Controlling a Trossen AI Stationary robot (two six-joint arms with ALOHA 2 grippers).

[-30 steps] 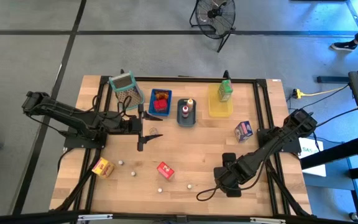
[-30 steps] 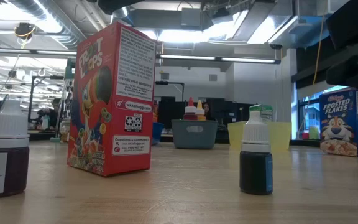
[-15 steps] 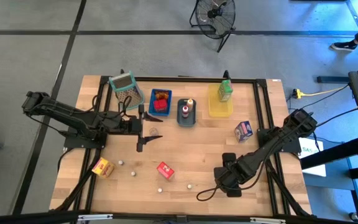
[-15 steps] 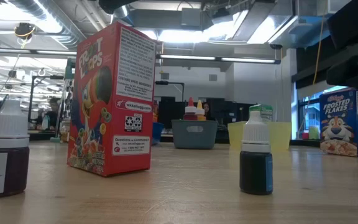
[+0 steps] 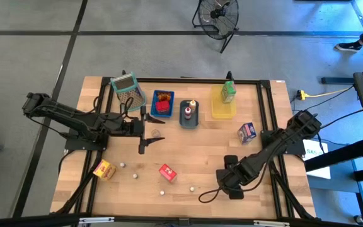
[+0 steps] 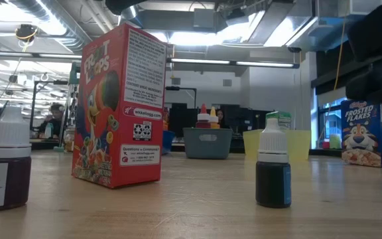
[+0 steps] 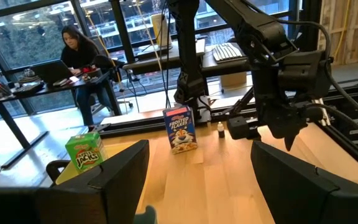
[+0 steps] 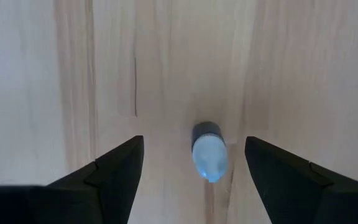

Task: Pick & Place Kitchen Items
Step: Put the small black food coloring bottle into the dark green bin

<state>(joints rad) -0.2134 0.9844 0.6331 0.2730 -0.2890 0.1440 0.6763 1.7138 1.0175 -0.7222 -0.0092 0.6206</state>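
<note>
My right gripper has its fingers down on either side of the small white-capped bottle point(image 8: 209, 152), so it needs to close. Closing now would hold the bottle.
My right gripper point(image 5: 227, 181) point(image 8: 193, 142) points down near the table's front right, open. A small white-capped bottle point(image 8: 209, 152) stands on the wood below, between its fingers and untouched. My left gripper point(image 5: 149, 130) point(image 7: 199, 146) is held level above the table's left middle, open with nothing between its fingers. Standing loose on the table are a red carton point(image 5: 167, 172) point(image 6: 118, 106), a yellow-orange carton point(image 5: 104, 169), a purple-white carton point(image 5: 247, 132) point(image 7: 180, 129) and several tiny bottles, among them two near the front edge point(image 5: 192, 187) point(image 5: 162, 192).
Along the far edge stand a mesh basket point(image 5: 127, 88), a blue tray point(image 5: 154, 104), a grey tray point(image 5: 183, 120) and a yellow tray point(image 5: 224, 113) with a green carton point(image 5: 227, 93) in it. Bare wood lies between the arms. A person point(image 7: 82, 50) sits at a desk beyond the table.
</note>
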